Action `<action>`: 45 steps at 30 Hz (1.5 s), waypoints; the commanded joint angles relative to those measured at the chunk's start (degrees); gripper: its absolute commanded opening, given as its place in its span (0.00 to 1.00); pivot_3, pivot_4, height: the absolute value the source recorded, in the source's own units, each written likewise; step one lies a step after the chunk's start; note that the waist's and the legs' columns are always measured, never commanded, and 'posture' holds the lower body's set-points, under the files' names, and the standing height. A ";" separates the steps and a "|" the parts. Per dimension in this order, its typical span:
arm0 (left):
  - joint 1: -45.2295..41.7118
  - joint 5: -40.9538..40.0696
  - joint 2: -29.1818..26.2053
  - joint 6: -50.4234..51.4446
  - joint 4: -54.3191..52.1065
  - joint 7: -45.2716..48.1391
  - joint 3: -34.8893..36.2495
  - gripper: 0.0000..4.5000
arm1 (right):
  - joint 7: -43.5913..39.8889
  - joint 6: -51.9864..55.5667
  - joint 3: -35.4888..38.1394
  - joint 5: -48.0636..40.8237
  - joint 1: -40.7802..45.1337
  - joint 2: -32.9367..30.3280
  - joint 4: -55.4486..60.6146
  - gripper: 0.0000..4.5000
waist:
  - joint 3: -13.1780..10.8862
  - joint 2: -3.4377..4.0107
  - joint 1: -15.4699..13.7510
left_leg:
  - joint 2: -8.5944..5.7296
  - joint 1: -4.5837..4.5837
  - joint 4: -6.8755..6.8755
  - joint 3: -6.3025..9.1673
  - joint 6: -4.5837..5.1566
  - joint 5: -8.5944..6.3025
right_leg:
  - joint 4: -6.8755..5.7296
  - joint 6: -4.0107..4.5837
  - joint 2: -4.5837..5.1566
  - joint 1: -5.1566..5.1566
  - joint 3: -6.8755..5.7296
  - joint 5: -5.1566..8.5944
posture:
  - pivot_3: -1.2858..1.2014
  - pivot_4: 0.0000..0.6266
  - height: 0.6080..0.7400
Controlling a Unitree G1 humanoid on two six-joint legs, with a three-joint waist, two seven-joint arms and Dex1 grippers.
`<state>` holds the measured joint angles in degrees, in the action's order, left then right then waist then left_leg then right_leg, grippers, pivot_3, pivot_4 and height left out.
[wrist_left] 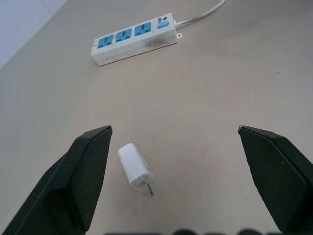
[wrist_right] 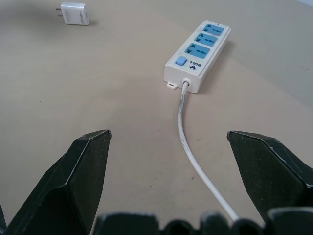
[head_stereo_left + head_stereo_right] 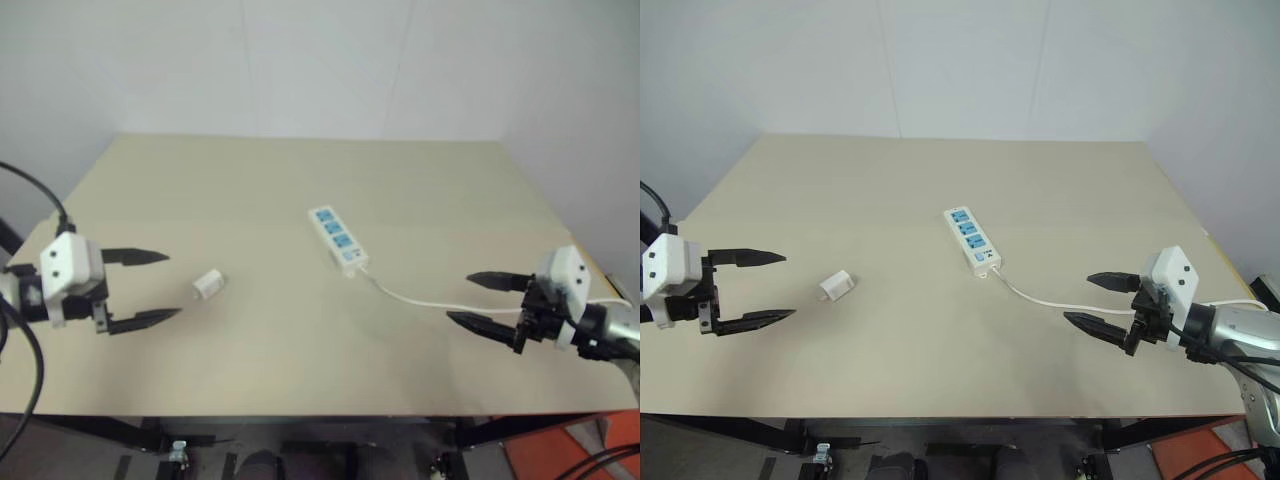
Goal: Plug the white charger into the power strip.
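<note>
The power strip has to stay steady for plugging in the charger (image 3: pixel 208 285), so my right gripper should grab the power strip by its switch end (image 3: pixel 349 256) next.
The white charger (image 3: pixel 208 285) lies on its side on the beige table, left of centre, its prongs visible in the left wrist view (image 1: pixel 135 169). My left gripper (image 3: pixel 152 288) hovers just left of it, open and empty. The power strip (image 3: pixel 337 240) lies flat near the table's middle, with three blue sockets and a blue switch at its near end (image 2: pixel 197 49). Its thin white cord (image 3: pixel 425 300) trails to the right. My right gripper (image 3: pixel 478 300) stands open and empty at the right, close to the cord.
The beige table (image 3: pixel 300 180) ends at a front edge (image 3: pixel 300 415) close to both grippers. A pale wall rises behind it. An orange object (image 3: pixel 560 455) sits on the floor at the lower right.
</note>
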<state>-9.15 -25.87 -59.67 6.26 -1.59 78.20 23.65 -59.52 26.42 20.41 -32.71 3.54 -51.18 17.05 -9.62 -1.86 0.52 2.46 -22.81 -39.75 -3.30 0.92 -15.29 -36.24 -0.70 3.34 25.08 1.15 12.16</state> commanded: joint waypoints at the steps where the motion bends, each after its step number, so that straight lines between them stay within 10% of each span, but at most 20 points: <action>1: -1.22 -0.89 -0.28 -1.04 -0.24 -0.39 0.49 1.00 | 0.32 -1.35 0.73 -0.01 0.53 -0.03 0.88 0.99 | 0.00 0.00 0.00 | 0.00 0.00 0.00 0.00 0.00 0.00 | 0.00 0.00 0.00 0.00 0.00 0.00 | 0.52 0.24 1.00; 14: -2.28 -0.69 0.17 -1.58 0.62 -0.23 -0.36 1.00 | 3.31 -1.33 -0.90 0.22 2.71 1.92 0.96 0.99 | 0.00 0.00 0.09 | 0.00 0.00 0.00 0.00 0.00 0.00 | 0.00 0.00 0.00 0.00 0.00 0.00 | 0.52 0.24 1.00; 22: -4.69 -0.52 0.33 -2.38 2.18 0.07 -2.43 1.00 | 22.80 -9.91 -15.89 16.77 22.04 20.54 -15.91 0.99 | 0.03 -0.04 0.71 | 0.06 0.20 -0.01 -0.14 -0.01 0.01 | -0.17 0.09 -0.13 -0.01 0.18 -0.05 | 0.52 0.24 1.00; 32: -3.99 -0.83 0.09 -2.04 1.34 -0.17 -1.95 1.00 | 42.73 -25.57 -17.83 26.60 40.59 39.69 -48.31 0.99 | 0.02 -0.02 0.65 | 0.02 0.03 -0.01 -0.23 -0.02 0.01 | -0.47 0.12 -0.08 0.29 0.26 -0.06 | 0.52 0.24 1.00; 45: -1.42 -1.17 -0.21 -1.11 -0.80 -1.55 -0.35 1.00 | 44.47 -33.38 -19.63 27.93 40.84 47.74 -56.60 0.99 | 0.01 0.00 2.03 | 0.07 0.03 0.01 -0.20 -0.02 0.01 | -0.58 0.13 -0.08 0.29 0.25 -0.07 | 0.52 0.24 1.00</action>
<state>-10.65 -26.09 -58.92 5.20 -0.81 77.06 21.24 -14.70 -5.17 0.71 -4.63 44.23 -3.60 -42.20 -9.61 -1.86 2.55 2.53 -22.77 -39.74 -3.50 0.90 -15.28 -36.82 -0.57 3.26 25.37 1.39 12.09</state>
